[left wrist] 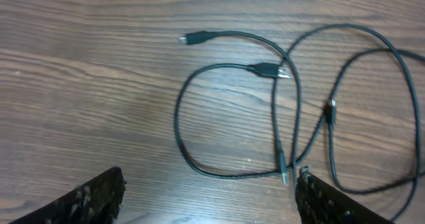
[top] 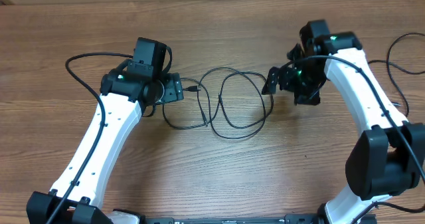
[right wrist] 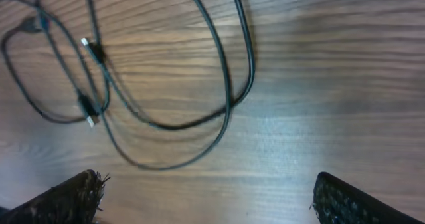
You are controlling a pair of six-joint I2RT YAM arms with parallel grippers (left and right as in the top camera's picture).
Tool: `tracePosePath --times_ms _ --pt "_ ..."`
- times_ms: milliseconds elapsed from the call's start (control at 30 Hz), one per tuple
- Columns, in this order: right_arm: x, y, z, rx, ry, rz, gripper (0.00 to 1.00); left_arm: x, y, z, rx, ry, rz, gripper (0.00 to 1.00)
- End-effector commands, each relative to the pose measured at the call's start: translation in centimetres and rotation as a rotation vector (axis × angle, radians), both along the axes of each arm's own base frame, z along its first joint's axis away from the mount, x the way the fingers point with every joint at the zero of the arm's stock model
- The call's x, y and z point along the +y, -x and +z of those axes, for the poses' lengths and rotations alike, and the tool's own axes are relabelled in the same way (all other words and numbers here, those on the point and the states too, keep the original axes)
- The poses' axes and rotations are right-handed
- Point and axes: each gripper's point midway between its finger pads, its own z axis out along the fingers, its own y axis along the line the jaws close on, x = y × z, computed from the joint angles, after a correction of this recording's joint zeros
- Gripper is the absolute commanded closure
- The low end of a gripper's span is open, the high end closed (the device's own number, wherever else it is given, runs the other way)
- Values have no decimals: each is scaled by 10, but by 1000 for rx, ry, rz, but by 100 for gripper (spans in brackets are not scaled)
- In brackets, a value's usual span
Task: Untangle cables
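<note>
Next, my right gripper goes to one black cable and grabs the bend of its nearest outer loop, away from the plugs, to draw the cable free.
Thin black cables (top: 229,104) lie looped and crossed over each other on the wooden table between my two arms. The left wrist view shows the loops (left wrist: 292,111) with small plugs, one at the upper middle. The right wrist view shows the same tangle (right wrist: 166,98). My left gripper (top: 178,89) sits just left of the tangle, open and empty, its right finger beside a plug end (left wrist: 207,201). My right gripper (top: 273,81) sits just right of the tangle, open and empty (right wrist: 207,197), above bare wood.
The wooden table (top: 212,177) extends all round. Thicker black arm wires run at the far left (top: 76,68) and far right (top: 398,51). The arm bases stand at the front edge.
</note>
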Motion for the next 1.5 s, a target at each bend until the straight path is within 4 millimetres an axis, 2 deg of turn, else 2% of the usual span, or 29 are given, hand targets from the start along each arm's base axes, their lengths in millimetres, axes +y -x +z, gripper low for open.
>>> tracePosePath --times_ms 0,167,333,600,767,900,1133,1233,1300,1433,1467 --pt "4 11 -19 54 -7 -26 1 10 -1 -3 2 -20 61 18" --pt "7 26 -38 111 3 -52 5 10 -1 -3 2 -20 60 16" --pt "16 49 -52 224 19 -159 8 10 -1 -3 2 -19 60 15" --pt "64 73 -69 294 -46 -191 6 9 -1 -3 3 -16 59 16" --pt "81 73 -77 306 -33 -303 19 10 -1 -3 5 -17 59 16" --pt "74 70 -83 297 49 -410 27 12 -1 -4 5 -23 64 16" --pt "77 77 -89 309 81 -449 29 18 -3 -3 -1 -25 92 17" --pt "78 82 -98 311 92 -472 30 23 -3 -3 1 -20 115 16" --pt "77 83 -104 305 89 -477 35 24 -3 -4 5 -18 119 16" --pt "76 78 -109 271 91 -478 38 24 -1 -4 13 -21 118 16" --pt "75 77 -109 264 92 -478 43 24 -1 -4 15 -21 118 16"
